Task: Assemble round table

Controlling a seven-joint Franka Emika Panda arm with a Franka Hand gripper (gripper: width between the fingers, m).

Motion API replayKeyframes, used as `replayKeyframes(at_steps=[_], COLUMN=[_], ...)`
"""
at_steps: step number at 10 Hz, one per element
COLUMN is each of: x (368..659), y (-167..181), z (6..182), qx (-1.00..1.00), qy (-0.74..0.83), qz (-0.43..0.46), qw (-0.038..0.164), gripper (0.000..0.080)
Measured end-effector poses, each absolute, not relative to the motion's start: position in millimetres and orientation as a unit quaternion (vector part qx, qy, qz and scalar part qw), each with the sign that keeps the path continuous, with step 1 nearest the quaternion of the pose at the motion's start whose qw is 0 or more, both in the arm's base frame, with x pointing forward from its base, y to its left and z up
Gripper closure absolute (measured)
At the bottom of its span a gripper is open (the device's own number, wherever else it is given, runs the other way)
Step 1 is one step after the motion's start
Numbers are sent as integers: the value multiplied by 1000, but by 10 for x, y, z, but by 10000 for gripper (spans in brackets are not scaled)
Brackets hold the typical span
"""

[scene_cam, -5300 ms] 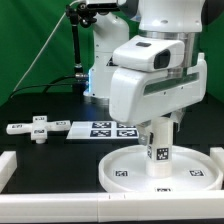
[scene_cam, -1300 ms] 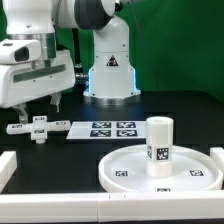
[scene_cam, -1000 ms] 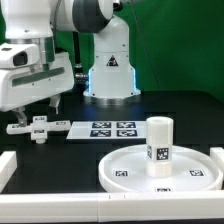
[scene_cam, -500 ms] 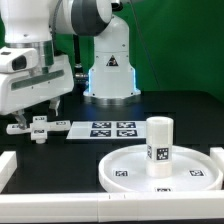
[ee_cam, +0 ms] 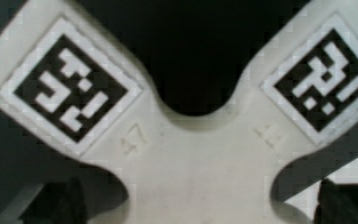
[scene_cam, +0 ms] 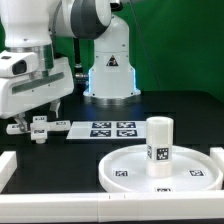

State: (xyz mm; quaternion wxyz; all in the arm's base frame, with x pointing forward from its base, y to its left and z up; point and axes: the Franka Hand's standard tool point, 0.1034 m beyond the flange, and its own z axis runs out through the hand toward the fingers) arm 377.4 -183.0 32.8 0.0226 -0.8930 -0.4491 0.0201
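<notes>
My gripper should close: its fingers reach down beside the cross-shaped piece's middle. Closing now would hold the piece.
The flat cross-shaped piece (scene_cam: 40, 133) lies on the black table at the exterior view's left. In the wrist view it (ee_cam: 194, 165) fills the picture, with two of its square tags showing. My gripper (scene_cam: 37, 120) is low over its centre and open (ee_cam: 194, 205), with a dark finger (ee_cam: 43, 205) on either side of the middle. I cannot tell whether the fingers touch it. The short cylindrical post (scene_cam: 158, 140) stands upright in the middle of the large rimmed round disc (scene_cam: 115, 170) at the front right.
The marker board (scene_cam: 105, 128) lies just right of the cross piece. White rails (scene_cam: 60, 205) edge the front and left of the table. The robot's base (scene_cam: 110, 70) stands at the back centre.
The gripper left the post on the disc, moved to the exterior view's left, and over the last second sank lower over the cross-shaped piece. The parts have not moved.
</notes>
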Motion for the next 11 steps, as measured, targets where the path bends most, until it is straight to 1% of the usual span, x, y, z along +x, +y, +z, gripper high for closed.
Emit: replayKeyframes(at_steps=[4,6,7,8,9,11], x=[3738,3735,3735,3735,3736,3736], y=[-1850,-1887,-1887,-1886,-1885,-1886], z=[289,279,279,280,279,279], qx=[-889,-883,-883,-883,-883,-883], qy=[-457,-468,-468,-468,-468,-468], qz=[22,20,20,20,20,20], qw=[26,22,22,22,22,22], gripper=[151,151,279,279,362,362])
